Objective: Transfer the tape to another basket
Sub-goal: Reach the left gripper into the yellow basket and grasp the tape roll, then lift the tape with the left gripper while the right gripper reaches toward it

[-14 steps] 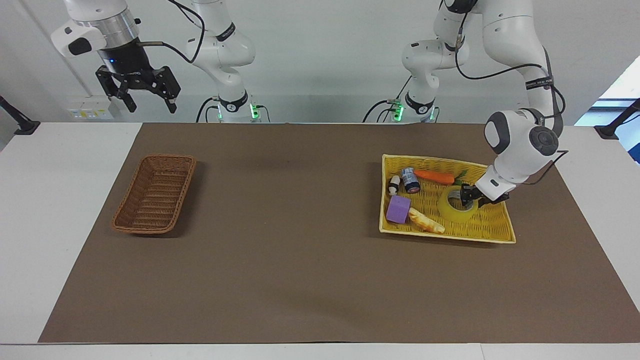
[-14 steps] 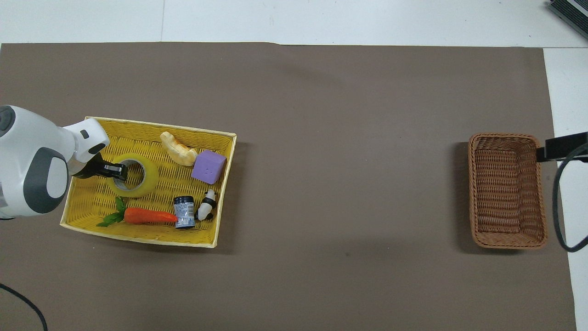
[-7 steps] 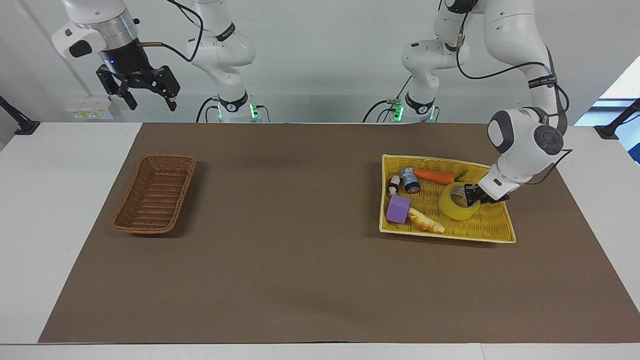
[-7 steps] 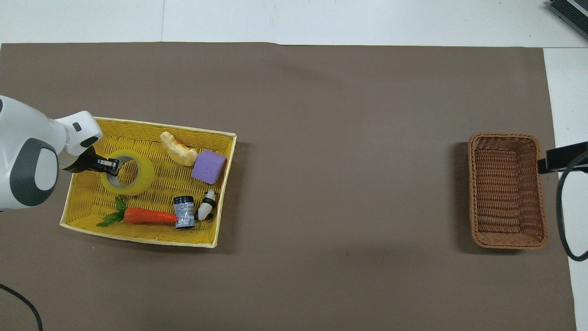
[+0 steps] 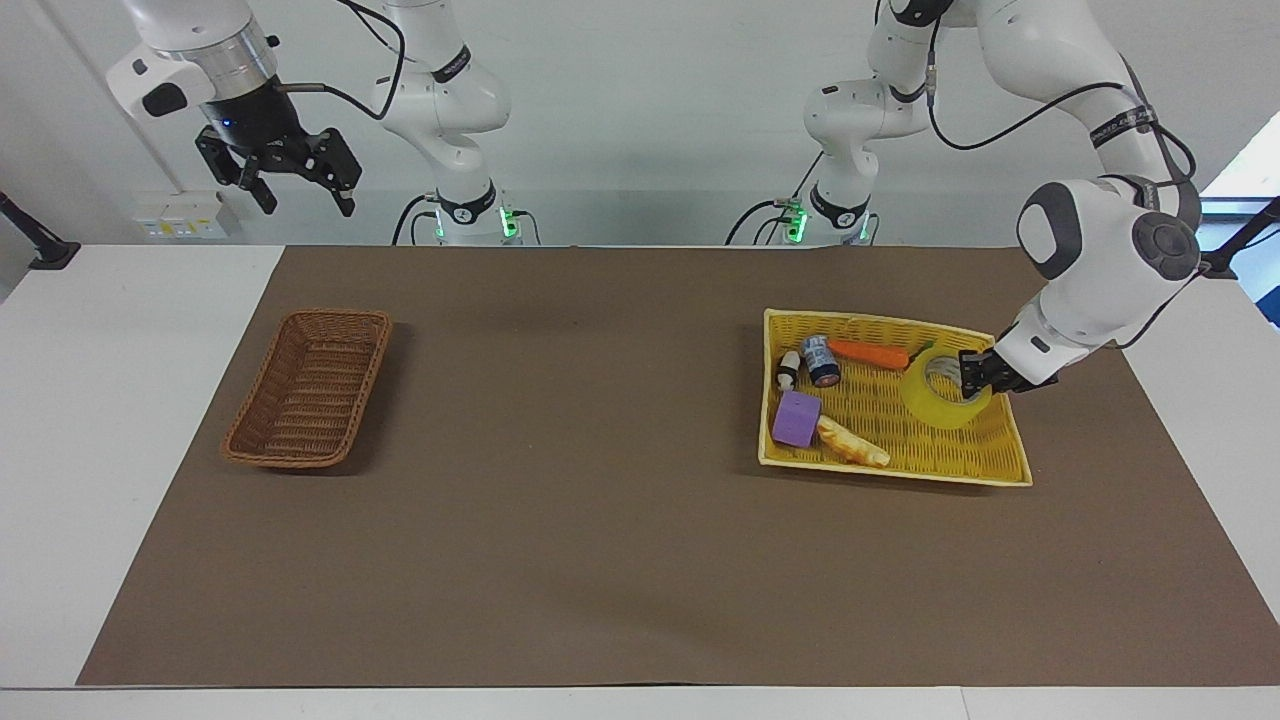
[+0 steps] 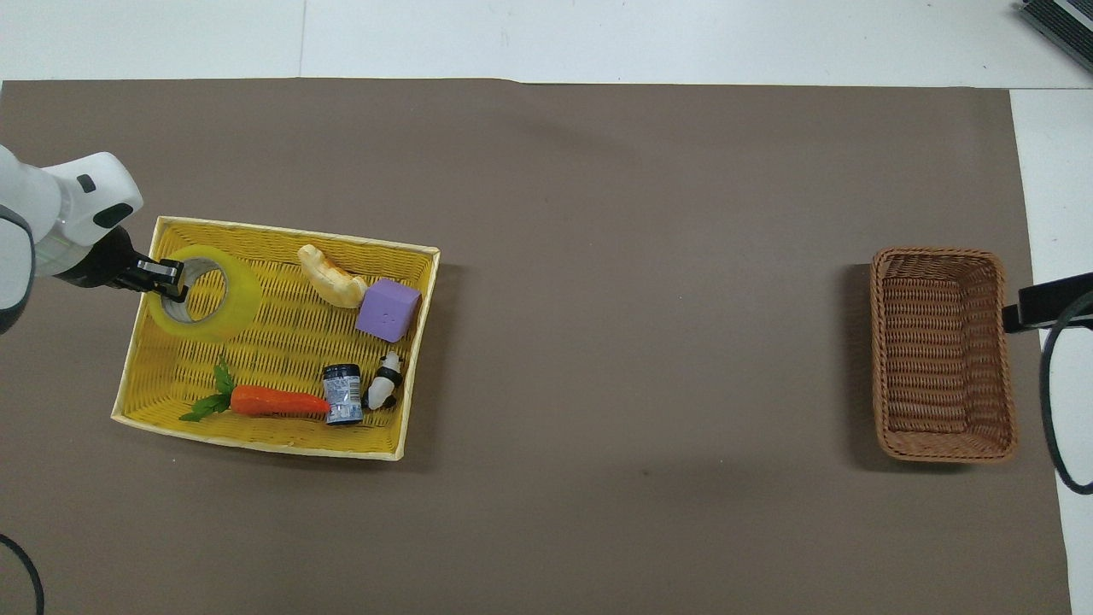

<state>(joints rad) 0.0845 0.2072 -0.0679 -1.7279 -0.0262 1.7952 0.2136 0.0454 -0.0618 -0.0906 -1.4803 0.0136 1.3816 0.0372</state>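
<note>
I will next grab the yellow tape by its ring side with my right gripper. Then the tape can go into the dark-brown wicker basket.
The yellow tape hangs tilted, lifted a little over the yellow tray basket. My left gripper is shut on the roll's wall, one finger inside the ring. The dark-brown wicker basket lies at the right arm's end of the table with nothing in it. My right gripper waits open high above the table edge, close to the brown basket's end.
The yellow tray also holds a toy carrot, a small jar, a panda figure, a purple block and a bread piece. A brown mat covers the table between the baskets.
The left gripper closed on the tape, lifted it off the tray floor and raised it almost straight up. The right gripper shifted only slightly.
</note>
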